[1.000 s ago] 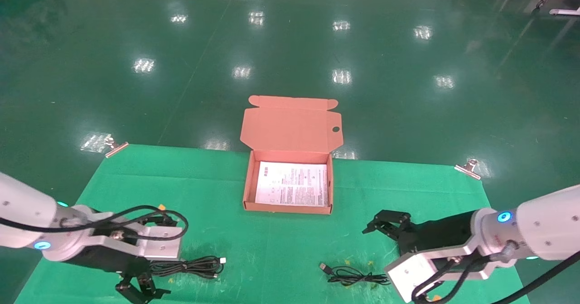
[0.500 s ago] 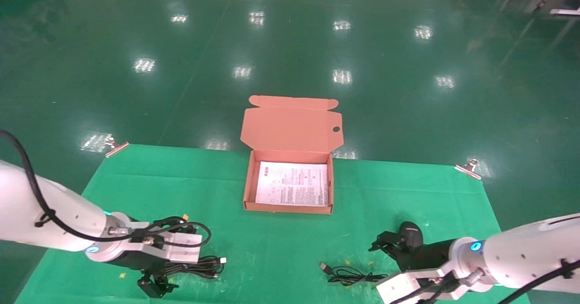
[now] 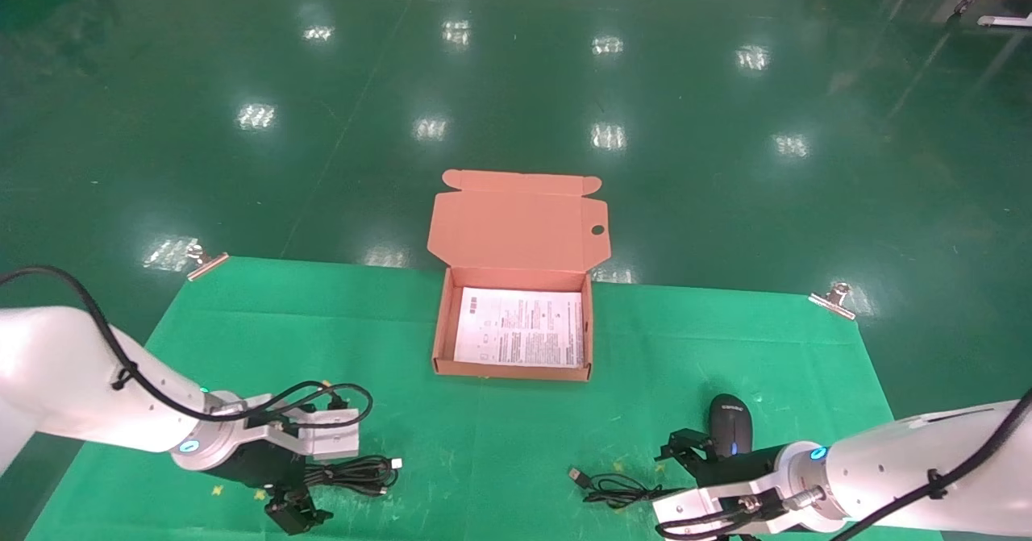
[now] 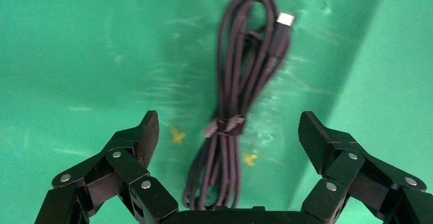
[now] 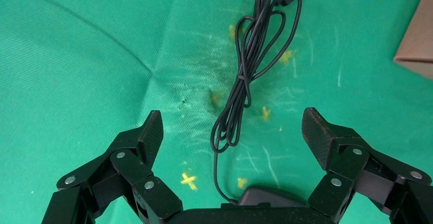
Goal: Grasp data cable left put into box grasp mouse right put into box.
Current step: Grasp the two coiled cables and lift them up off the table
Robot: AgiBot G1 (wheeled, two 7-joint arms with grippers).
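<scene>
The left gripper grabs the data cable by its tied middle next, where the cable's parts bunch together, since the slack loops spread apart at both cable ends.
The data cable [image 3: 355,475] lies bundled on the green mat at the front left. In the left wrist view the data cable [image 4: 240,96] runs between the jaws, tied at its middle. My left gripper [image 3: 294,510] is open and low over it [image 4: 230,128], not touching it. The black mouse [image 3: 730,432] sits at the front right, and its cord [image 3: 621,488] trails to the left. My right gripper [image 3: 685,451] is open just left of the mouse. In the right wrist view the gripper [image 5: 233,126] straddles the cord [image 5: 250,66], with the mouse [image 5: 270,196] at its base. The orange box [image 3: 512,370] stands open mid-table.
A printed paper sheet [image 3: 520,327] lies inside the box, and the lid [image 3: 520,222] is folded back beyond the table's far edge. Metal clips [image 3: 205,260] [image 3: 834,297] hold the mat's far corners. A box corner [image 5: 416,40] shows in the right wrist view.
Both arms have come down toward the mat. The left gripper moved right onto the data cable. The right gripper moved straight down, uncovering the mouse.
</scene>
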